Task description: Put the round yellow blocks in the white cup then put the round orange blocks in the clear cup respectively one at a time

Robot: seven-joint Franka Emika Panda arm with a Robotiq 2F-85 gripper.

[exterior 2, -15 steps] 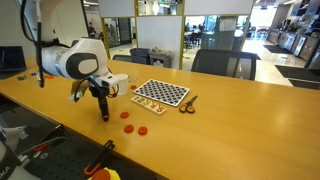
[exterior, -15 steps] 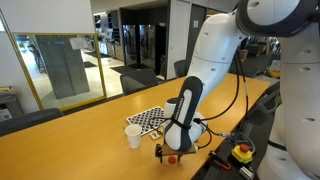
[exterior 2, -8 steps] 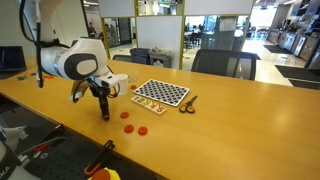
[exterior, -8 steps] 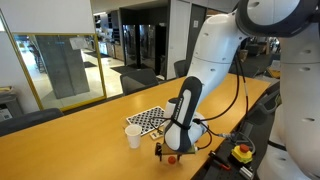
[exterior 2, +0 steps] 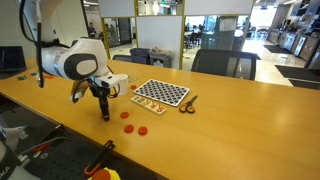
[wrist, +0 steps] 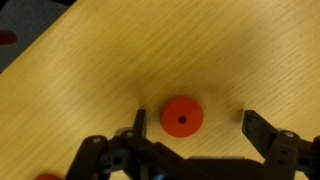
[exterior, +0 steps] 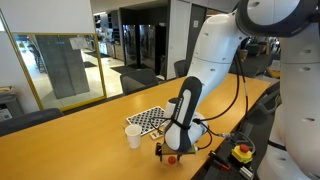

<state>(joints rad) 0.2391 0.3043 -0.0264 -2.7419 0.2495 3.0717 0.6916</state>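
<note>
I need to close my gripper on the round orange block [exterior: 172, 159] [wrist: 182, 117] now, because my fingers are down level with the block's sides.
In the wrist view a round orange block [wrist: 182, 117] with a small centre hole lies flat on the wooden table. My gripper [wrist: 198, 124] is open around it: one finger [wrist: 141, 122] stands close beside it, and the other finger [wrist: 256, 126] is well clear. In both exterior views the gripper [exterior 2: 103, 116] [exterior: 165, 152] points straight down at the tabletop. Three more orange blocks [exterior 2: 127, 127] lie next to it. The white cup [exterior: 133, 136] stands upright beside the checkered board [exterior 2: 160, 93]. I cannot make out the yellow blocks, but the clear cup is just behind the white cup.
A small dark object [exterior 2: 188, 103] lies beside the board. The table's near edge [exterior 2: 150, 170] runs close to the orange blocks. Office chairs [exterior 2: 220, 63] stand behind the table. A red-and-yellow stop button [exterior: 241, 152] sits off the table's end.
</note>
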